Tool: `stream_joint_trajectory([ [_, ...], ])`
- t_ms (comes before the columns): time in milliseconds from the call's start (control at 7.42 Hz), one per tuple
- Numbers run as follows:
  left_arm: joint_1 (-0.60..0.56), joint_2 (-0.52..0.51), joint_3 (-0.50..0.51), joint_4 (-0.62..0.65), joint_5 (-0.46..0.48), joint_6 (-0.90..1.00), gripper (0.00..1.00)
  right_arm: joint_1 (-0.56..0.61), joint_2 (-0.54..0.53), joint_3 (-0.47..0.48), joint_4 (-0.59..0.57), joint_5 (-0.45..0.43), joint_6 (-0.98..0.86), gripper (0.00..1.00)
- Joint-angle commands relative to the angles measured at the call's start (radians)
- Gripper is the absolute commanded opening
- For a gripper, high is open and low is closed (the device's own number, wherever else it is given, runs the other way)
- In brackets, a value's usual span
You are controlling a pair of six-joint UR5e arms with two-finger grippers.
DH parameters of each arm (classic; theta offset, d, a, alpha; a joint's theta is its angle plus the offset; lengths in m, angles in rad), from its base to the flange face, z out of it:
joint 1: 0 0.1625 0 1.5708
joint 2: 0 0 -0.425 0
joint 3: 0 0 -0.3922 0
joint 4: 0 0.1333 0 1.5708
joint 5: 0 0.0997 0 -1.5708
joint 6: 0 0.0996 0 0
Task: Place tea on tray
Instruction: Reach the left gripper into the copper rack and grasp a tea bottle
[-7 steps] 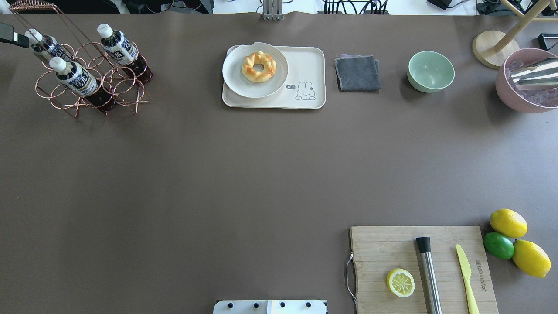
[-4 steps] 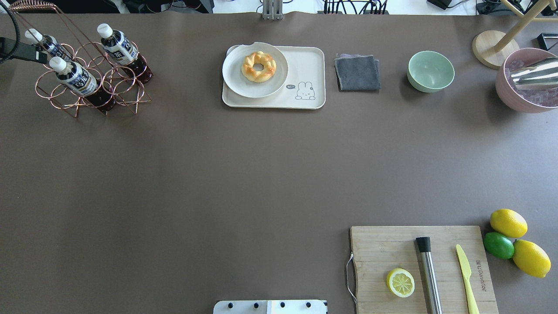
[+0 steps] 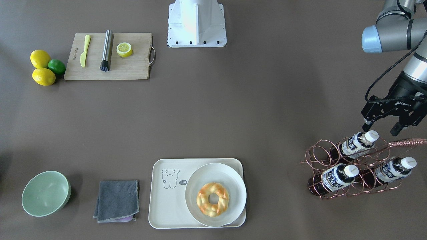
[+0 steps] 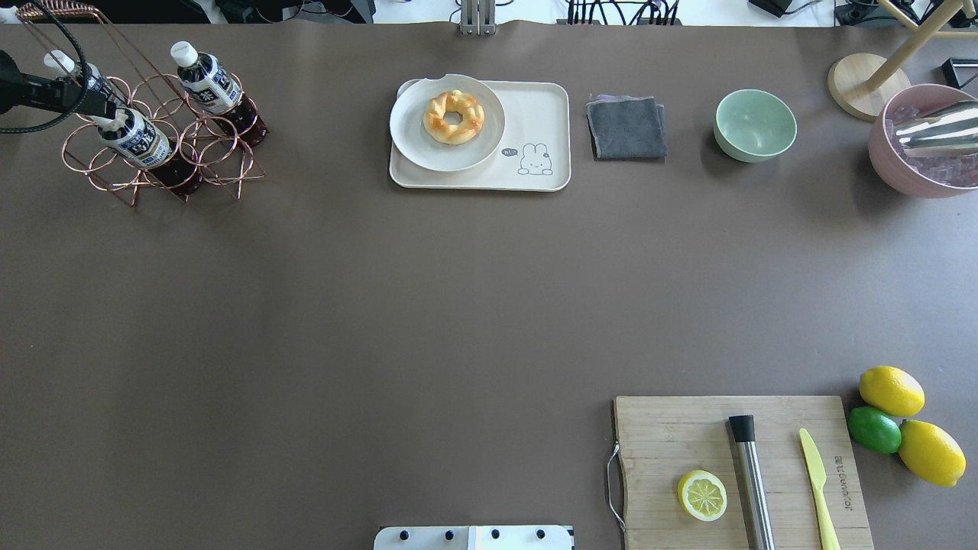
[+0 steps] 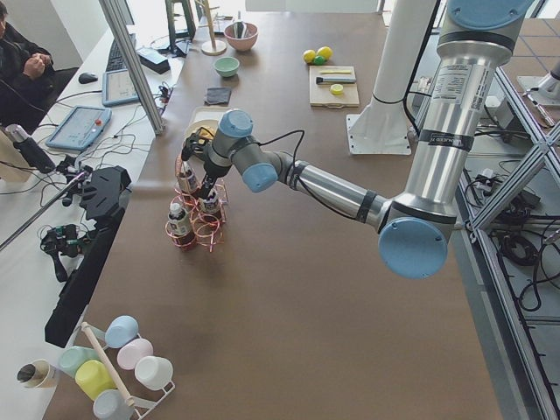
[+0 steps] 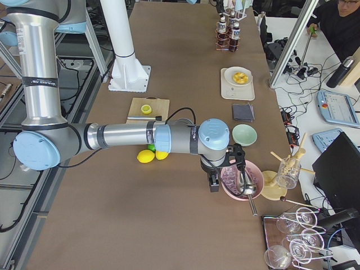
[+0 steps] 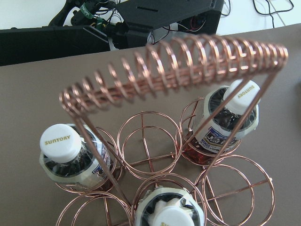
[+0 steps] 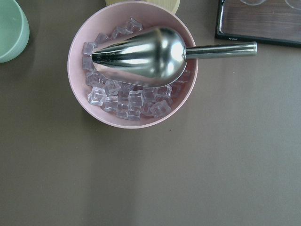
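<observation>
The near bottle's body has copper wire rings around it, so my left gripper will grab the bottle's white cap next.
Three tea bottles with white caps stand in a copper wire rack (image 4: 164, 145) at the far left: one at the rack's near side (image 4: 136, 139) (image 3: 358, 143), one at the far left (image 4: 76, 76) and one at the far right (image 4: 205, 79). My left gripper (image 3: 381, 128) (image 4: 95, 107) is open and empty, just above the cap of the near bottle and touching none. The left wrist view looks down on all three caps, the closest at the bottom edge (image 7: 171, 216). The cream tray (image 4: 546, 107) (image 3: 166, 206) lies at the far middle. My right gripper (image 6: 216, 180) shows only in the right side view, open above the pink ice bowl.
A round white plate (image 4: 409, 126) with a doughnut (image 4: 454, 116) fills the tray's left part. The rack's coiled handle (image 7: 178, 66) arches over the bottles. Further right lie a grey cloth (image 4: 626, 126), a green bowl (image 4: 755, 124) and a pink ice bowl (image 4: 886, 153) with a scoop. A cutting board (image 4: 672, 428) sits near right.
My left gripper has moved right, from the view's left edge to over the rack, and now covers the near bottle's cap. Nothing else has moved.
</observation>
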Motion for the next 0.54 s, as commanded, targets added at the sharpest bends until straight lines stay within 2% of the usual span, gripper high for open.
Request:
stream_joint_trajectory([
  [0,0.019,-0.003,0.018,-0.001,0.008,0.001,0.82,0.0,0.002,0.0,0.0,0.0,0.003,1.0],
  [270,0.028,-0.007,0.02,-0.001,0.008,-0.001,0.81,0.0,0.003,0.0,0.0,-0.002,0.003,1.0],
  [404,0.028,-0.019,0.034,-0.001,0.008,-0.001,0.74,0.0,0.003,0.0,0.0,0.0,0.003,1.0],
])
